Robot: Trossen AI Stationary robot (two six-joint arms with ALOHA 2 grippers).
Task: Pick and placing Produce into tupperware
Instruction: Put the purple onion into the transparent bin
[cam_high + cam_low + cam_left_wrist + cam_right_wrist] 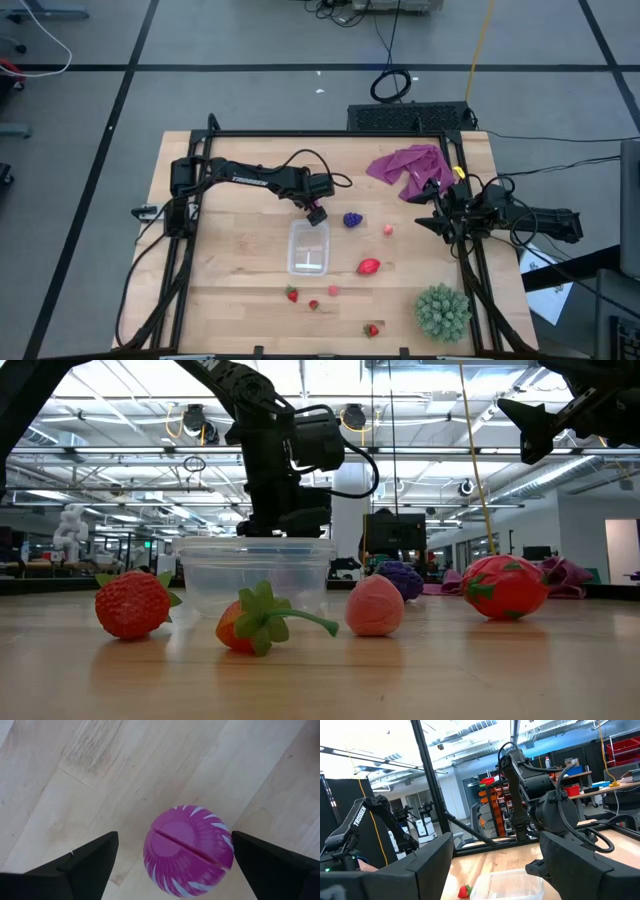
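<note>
The left gripper picks up the purple-pink round piece by its two opposite streaked sides next, to get it into the tupperware (308,247).
A purple-pink round piece (187,852) with white streaks rests on the wooden table just beyond the far edge of the clear tupperware (308,247). My left gripper (175,837) points down over it, open, one finger on each side; the piece lies nearer one finger. In the high view the gripper (316,213) hides the piece. A purple grape bunch (352,219), a small pink piece (388,230), a larger red piece (368,266) and strawberries (292,294) (371,329) lie around the tupperware. My right gripper (440,215) waits open at the table's right edge.
A purple-pink cloth (408,168) lies at the far right of the table and a spiky green ball plant (442,310) at the near right. Dark frame rails (190,260) run along the table's sides. The low view shows bare wood (450,670) in front of the fruits.
</note>
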